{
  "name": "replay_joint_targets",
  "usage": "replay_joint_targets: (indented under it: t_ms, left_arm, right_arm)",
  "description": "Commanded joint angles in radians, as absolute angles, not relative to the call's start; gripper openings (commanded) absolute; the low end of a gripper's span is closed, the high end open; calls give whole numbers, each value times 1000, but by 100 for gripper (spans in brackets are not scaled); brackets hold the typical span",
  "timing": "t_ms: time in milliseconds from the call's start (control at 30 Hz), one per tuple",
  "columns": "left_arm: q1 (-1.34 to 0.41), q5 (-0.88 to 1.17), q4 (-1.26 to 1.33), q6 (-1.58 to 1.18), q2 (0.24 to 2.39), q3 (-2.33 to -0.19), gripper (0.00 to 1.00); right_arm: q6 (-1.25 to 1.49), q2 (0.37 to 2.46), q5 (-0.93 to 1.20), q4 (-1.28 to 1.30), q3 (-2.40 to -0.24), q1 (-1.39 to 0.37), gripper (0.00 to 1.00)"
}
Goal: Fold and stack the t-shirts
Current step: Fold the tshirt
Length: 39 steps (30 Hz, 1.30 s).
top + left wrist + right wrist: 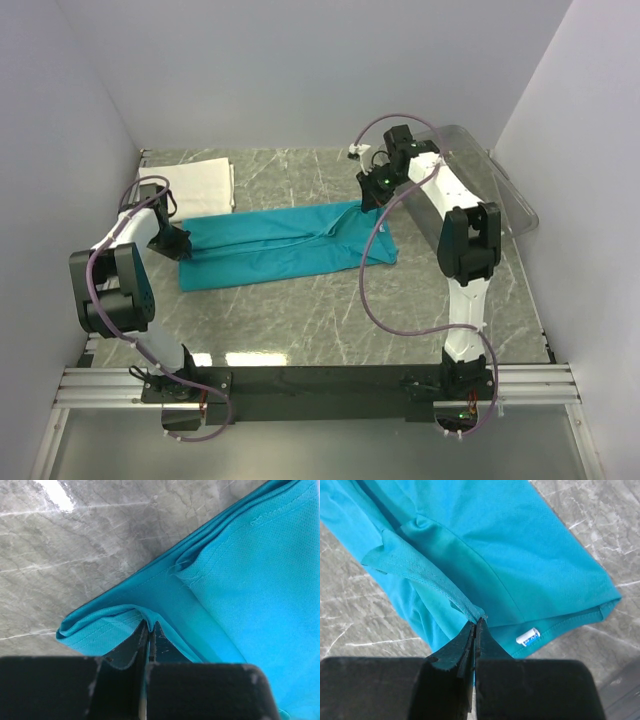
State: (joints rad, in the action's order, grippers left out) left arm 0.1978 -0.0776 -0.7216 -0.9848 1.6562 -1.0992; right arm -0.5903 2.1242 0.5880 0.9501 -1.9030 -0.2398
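The pinched hem fold is lying on the flat folded t-shirt and would land there, so the robot's left gripper should open now.
The teal-blue t-shirt (285, 245) lies folded into a long band across the middle of the marble table. My left gripper (180, 243) is shut on its left end, pinching a fold of the hem (148, 617). My right gripper (368, 200) is shut on its right end, pinching a sleeve edge (479, 616) slightly above the cloth; the small white label (528, 636) shows near the edge. The white t-shirt (200, 186) lies folded at the back left, beside the left arm.
A clear plastic tray (487, 182) stands at the back right, partly behind the right arm. White walls enclose the table on three sides. Bare marble (320, 320) lies in front of the teal shirt.
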Motion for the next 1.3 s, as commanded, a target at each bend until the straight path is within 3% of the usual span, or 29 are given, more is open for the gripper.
replay_joint_targets:
  t_ms: [0,133,167,233,267,300,333,433,533,567,667,700,733,833,1100,1267]
  left_arm:
    - [206,-104,-707,-976,1671,-1137,1]
    - [206,-101,-706,-980,1671,-1141,1]
    - [204,-98,-706,-979,1674,-1149,1]
    - [204,-86,-718,-970,1677,-1164,7]
    - [206,-80,-719,-962,1677,-1181,11]
    - [204,-78,-724,-953,1674,-1189,15]
    - [204,-83,-727,-950,1658,-1195,30]
    - [206,-100,-713,-927,1603,-1206,59]
    - [210,-101,-696,-879,1554,-1207,68]
    - [212,-91,-677,-859,1521,-1203,69]
    - [212,-31,-611,-723,1430,-1171,71]
    - [213,-15,-597,-703,1404,-1155,75]
    - [215,-12,-583,-693,1353,-1140,80]
    - [222,-8,-571,-678,1289,-1082,83]
    - [238,72,-568,-695,1198,-960,83]
    - [242,69,-594,-692,1164,-946,83]
  right_arm:
    - [-563,2135,578,930,-1962,-258,0]
    - [-516,2154,546,884,-1960,-275,1]
    - [-480,2155,522,853,-1954,-279,5]
    - [-346,2155,428,750,-1931,-296,16]
    - [-297,2152,379,712,-1922,-302,36]
    - [-196,2151,329,650,-1910,-310,42]
    - [-174,2151,257,638,-1916,-325,46]
    - [-84,2145,141,594,-1934,-336,55]
    - [-124,2132,202,629,-1956,-336,57]
    - [-179,2128,415,667,-1962,-330,55]
    - [-557,2125,699,900,-1956,-339,44]
    - [-580,2129,690,955,-1951,-353,40]
    - [-598,2152,671,977,-1951,-363,27]
    - [-604,2203,631,996,-1947,-399,5]
    - [-454,2342,493,937,-2062,-486,0]
    - [-275,2364,261,784,-2100,-506,0]
